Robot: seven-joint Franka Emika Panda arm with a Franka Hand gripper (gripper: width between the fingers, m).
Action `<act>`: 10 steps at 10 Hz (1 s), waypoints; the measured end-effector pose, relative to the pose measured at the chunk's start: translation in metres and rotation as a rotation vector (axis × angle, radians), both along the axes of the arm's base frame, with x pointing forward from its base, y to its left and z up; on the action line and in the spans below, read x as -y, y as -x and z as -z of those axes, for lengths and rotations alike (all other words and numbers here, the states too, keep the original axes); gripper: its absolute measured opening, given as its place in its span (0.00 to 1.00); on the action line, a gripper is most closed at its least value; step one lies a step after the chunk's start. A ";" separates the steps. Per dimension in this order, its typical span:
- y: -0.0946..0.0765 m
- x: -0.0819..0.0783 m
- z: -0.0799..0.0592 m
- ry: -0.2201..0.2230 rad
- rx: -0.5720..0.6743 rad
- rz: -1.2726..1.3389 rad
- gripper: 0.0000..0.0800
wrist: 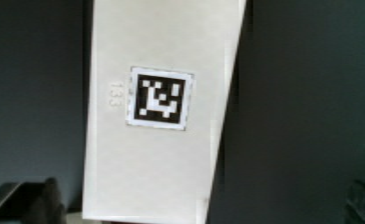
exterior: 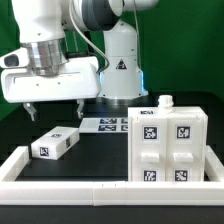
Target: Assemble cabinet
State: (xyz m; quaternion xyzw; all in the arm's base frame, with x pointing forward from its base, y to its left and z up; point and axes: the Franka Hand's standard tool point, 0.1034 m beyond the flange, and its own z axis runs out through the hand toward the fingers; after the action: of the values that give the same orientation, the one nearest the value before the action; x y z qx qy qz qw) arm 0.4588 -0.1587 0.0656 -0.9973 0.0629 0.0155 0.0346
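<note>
I need to add the top piece to the cabinet shell (exterior: 168, 145), so next I should grab the top piece with my gripper by its long sides beside the tag (exterior: 56, 142).
The cabinet shell (exterior: 168, 145), a large white box with black-and-white tags on its front, stands at the exterior view's right. A small white tagged block, the cabinet's top piece, lies on the dark table at the exterior view's left. My gripper (exterior: 54, 104) hangs open and empty above that block, not touching it. In the wrist view the block (wrist: 161, 60) fills the middle, with its tag facing the camera. My gripper (wrist: 188, 205) straddles it there, and the dark fingertips (wrist: 19, 202) show only at the frame's corners.
The marker board (exterior: 110, 124) lies flat on the table behind the block, in front of the robot base. A long low white border rail (exterior: 90, 188) runs along the front. A small white piece (exterior: 163, 101) sits on top of the shell.
</note>
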 end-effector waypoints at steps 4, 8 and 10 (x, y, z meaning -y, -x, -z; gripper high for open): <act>0.008 0.011 0.031 0.022 0.001 -0.006 1.00; 0.014 0.013 0.053 0.057 0.038 -0.034 1.00; 0.018 0.010 0.058 0.070 0.053 -0.044 1.00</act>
State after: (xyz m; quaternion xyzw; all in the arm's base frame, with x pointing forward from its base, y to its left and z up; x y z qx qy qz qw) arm 0.4409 -0.1682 0.0076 -0.9991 0.0407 -0.0123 0.0010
